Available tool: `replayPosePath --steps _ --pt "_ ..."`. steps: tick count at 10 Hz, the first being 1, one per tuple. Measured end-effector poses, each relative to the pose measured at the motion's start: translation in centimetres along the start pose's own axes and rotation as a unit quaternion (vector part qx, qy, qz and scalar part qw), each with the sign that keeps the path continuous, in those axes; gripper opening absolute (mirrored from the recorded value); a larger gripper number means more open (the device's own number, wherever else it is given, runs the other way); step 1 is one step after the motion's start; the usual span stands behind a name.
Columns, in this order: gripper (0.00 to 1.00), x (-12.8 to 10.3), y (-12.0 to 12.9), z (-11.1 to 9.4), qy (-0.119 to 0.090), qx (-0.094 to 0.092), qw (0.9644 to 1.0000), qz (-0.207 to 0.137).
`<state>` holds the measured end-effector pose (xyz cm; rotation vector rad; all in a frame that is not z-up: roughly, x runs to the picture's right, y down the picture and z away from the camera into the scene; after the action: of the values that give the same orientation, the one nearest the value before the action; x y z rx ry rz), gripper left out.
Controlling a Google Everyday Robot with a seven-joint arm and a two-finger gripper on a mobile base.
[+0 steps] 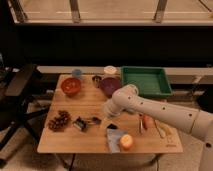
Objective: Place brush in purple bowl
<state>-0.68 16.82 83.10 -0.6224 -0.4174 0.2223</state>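
The brush should go in the purple bowl [109,86], so I should grab it next with my gripper by its black handle [94,121].
The brush [85,122] lies on the wooden table [65,142], left of centre, its black handle pointing right and its boxy head to the left. My gripper [108,118] hangs just beyond the right end of the handle, low over the table and open, with nothing in it. The purple bowl [109,86] stands behind the gripper toward the table's back edge, and the arm's pale elbow [126,96] partly covers its right front rim.
An orange-red bowl [71,86] sits at the back left and a green tray [145,81] at the back right. Small cups [77,73] line the back edge. A dark pinecone-like cluster [59,121] lies left of the brush. An orange fruit beside a blue cloth [125,142] sits at the front.
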Motion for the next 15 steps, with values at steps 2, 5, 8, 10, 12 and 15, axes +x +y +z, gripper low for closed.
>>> replayPosePath --steps 2,5,8,10,12,15 --pt "0.80 0.4 0.4 1.0 -0.011 -0.010 0.9999 0.007" --pt "0.68 0.5 0.9 1.9 -0.026 -0.022 0.9994 0.010" --pt "0.37 1.1 1.4 2.6 -0.036 -0.032 0.9986 0.023" --pt "0.20 1.4 1.5 2.8 -0.039 -0.037 0.9981 0.030" --pt "0.01 1.8 1.7 3.0 -0.040 -0.041 0.9972 0.047" --pt "0.00 1.6 0.9 1.4 -0.018 -0.017 0.9979 0.059"
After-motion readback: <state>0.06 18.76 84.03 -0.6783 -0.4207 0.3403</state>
